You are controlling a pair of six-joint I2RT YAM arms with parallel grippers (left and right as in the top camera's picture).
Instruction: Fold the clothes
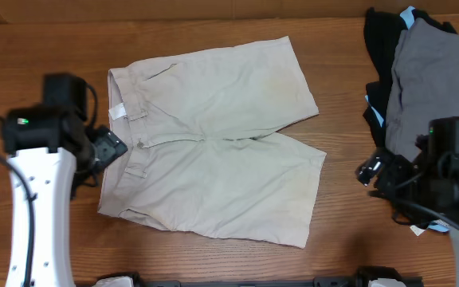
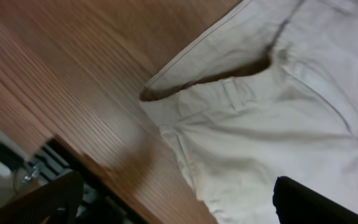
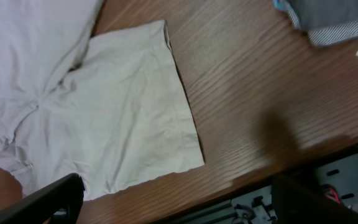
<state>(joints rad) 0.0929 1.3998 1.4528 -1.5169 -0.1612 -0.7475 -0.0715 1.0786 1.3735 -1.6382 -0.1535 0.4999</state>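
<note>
Next, my right gripper takes hold of the shorts' lower leg hem at its front-edge corner. Then that leg folds over the other.
The light beige khaki shorts lie spread flat in the middle of the table, waistband to the left, both legs pointing right. The white inner label shows at the waistband. My left gripper hovers at the waistband's left edge, open and empty; its wrist view shows the waistband and a belt loop between the fingers. My right gripper is open and empty over bare wood, right of the lower leg hem; its wrist view shows that leg.
A pile with a grey garment on a black garment lies at the back right, near my right arm. A grey striped edge of it shows in the right wrist view. The table's front edge is close under the right gripper.
</note>
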